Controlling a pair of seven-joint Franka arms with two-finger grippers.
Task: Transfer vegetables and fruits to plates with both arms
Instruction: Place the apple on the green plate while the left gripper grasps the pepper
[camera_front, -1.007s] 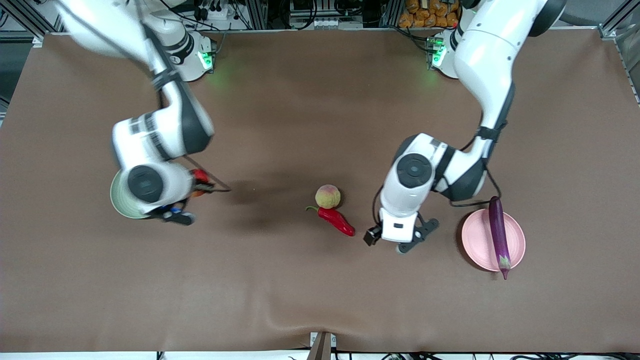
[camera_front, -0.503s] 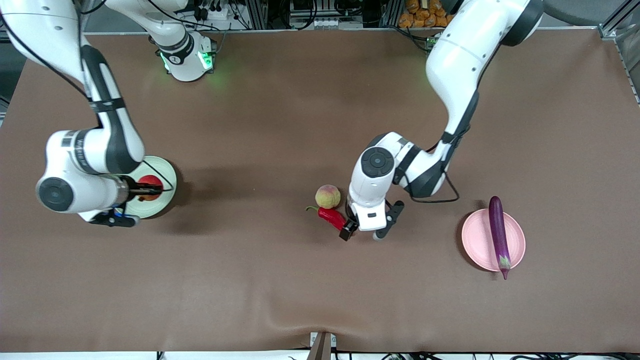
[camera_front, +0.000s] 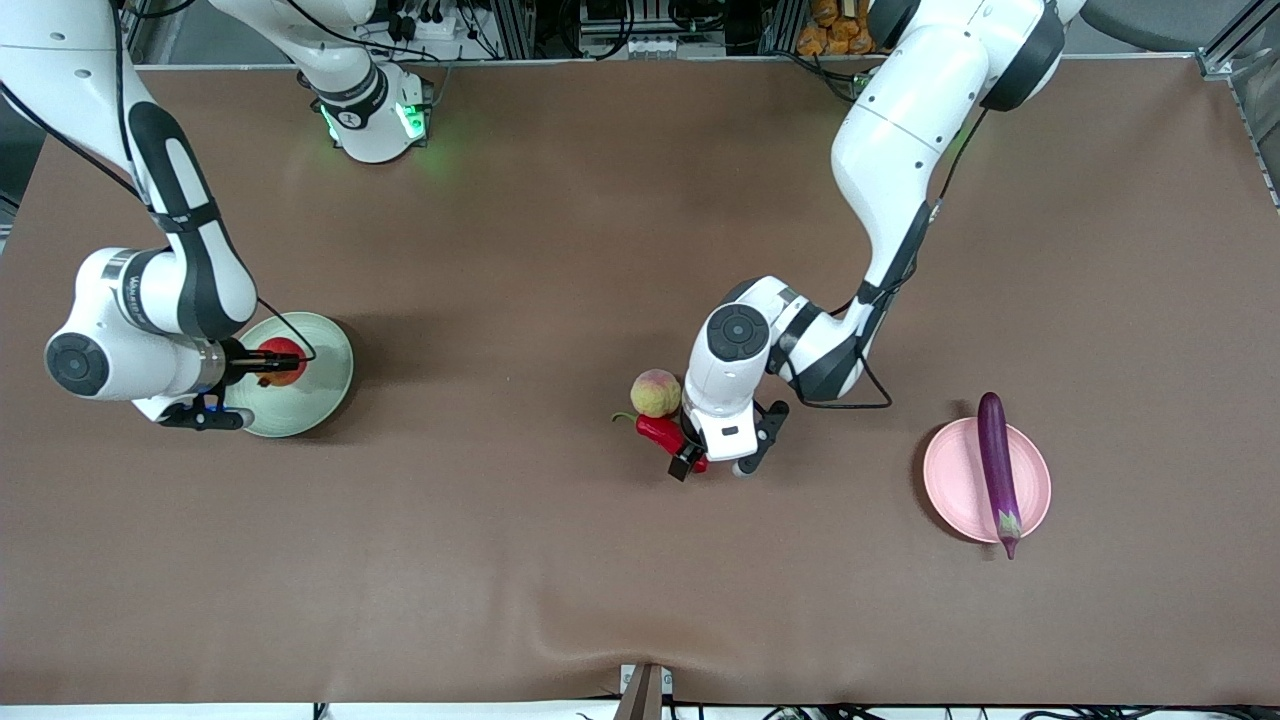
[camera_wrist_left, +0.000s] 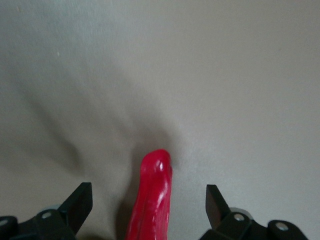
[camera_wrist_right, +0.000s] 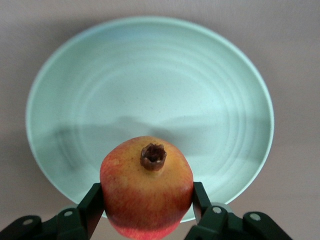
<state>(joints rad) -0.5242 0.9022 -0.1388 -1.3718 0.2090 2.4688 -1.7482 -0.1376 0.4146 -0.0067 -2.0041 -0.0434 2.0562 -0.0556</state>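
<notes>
My left gripper grabs the red chili pepper by its middle (camera_front: 677, 443) next, to bring it to the pale pink plate (camera_front: 950, 480).
My right gripper (camera_front: 268, 366) is shut on the round red pomegranate (camera_front: 284, 351) and holds it just above the pale green plate (camera_front: 325, 385). In the right wrist view the pomegranate (camera_wrist_right: 146, 187) sits between the jaws, crown outward, over the green plate (camera_wrist_right: 150, 85). My left gripper (camera_front: 712, 452) hangs open low over the red chili pepper (camera_front: 655, 428), which lies against the peach (camera_front: 655, 392). The chili pepper (camera_wrist_left: 152, 200) runs between the spread fingers (camera_wrist_left: 80, 200), apart from both. The purple eggplant (camera_front: 997, 465) lies across the pale pink plate (camera_front: 950, 480).
A brown cloth (camera_front: 560, 580) covers the whole table. The pink plate stands toward the left arm's end and the green plate toward the right arm's end. Both arm bases (camera_front: 370, 120) stand at the table's edge farthest from the front camera.
The right arm swung the pomegranate toward its own end of the table and brought it over the green plate. The left gripper, still open, moved from near the pink plate to over the chili.
</notes>
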